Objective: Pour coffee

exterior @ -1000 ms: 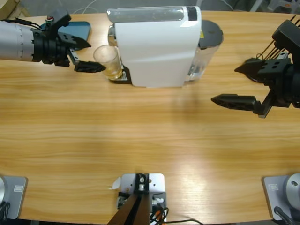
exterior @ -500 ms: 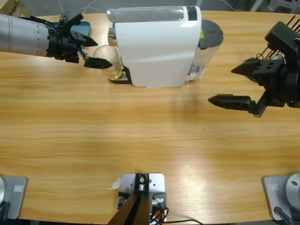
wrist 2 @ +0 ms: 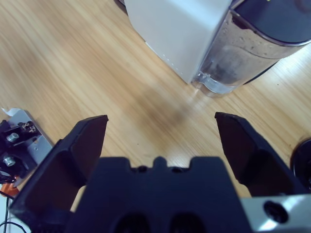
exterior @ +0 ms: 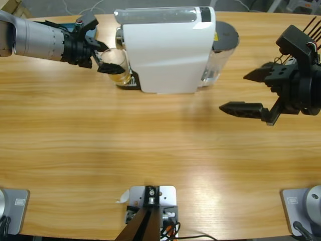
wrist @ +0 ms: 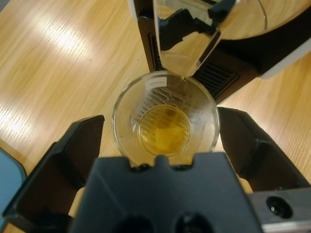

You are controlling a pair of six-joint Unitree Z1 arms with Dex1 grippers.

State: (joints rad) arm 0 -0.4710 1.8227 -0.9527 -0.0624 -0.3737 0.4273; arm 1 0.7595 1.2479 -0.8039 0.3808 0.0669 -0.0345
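Observation:
Coffee lies loose in the open glass, so my left gripper should next grip the glass's opposite sides to hold it upright.
A small clear glass stands on the black drip tray under the chrome spout of the white coffee machine. A shallow amber layer of coffee lies in its bottom. My left gripper is open, with one black jaw on each side of the glass and a small gap showing only on the left side. My right gripper hovers open over bare wood to the right of the machine, with nothing between its jaws.
The machine's clear water tank with a dark lid sits at its right side and also shows in the right wrist view. A pale blue flat object lies beside the left arm. Bare wooden table spreads across the front.
The left gripper has moved right and slightly toward the back, so its jaws now flank the glass. The right gripper has drifted a little to the left.

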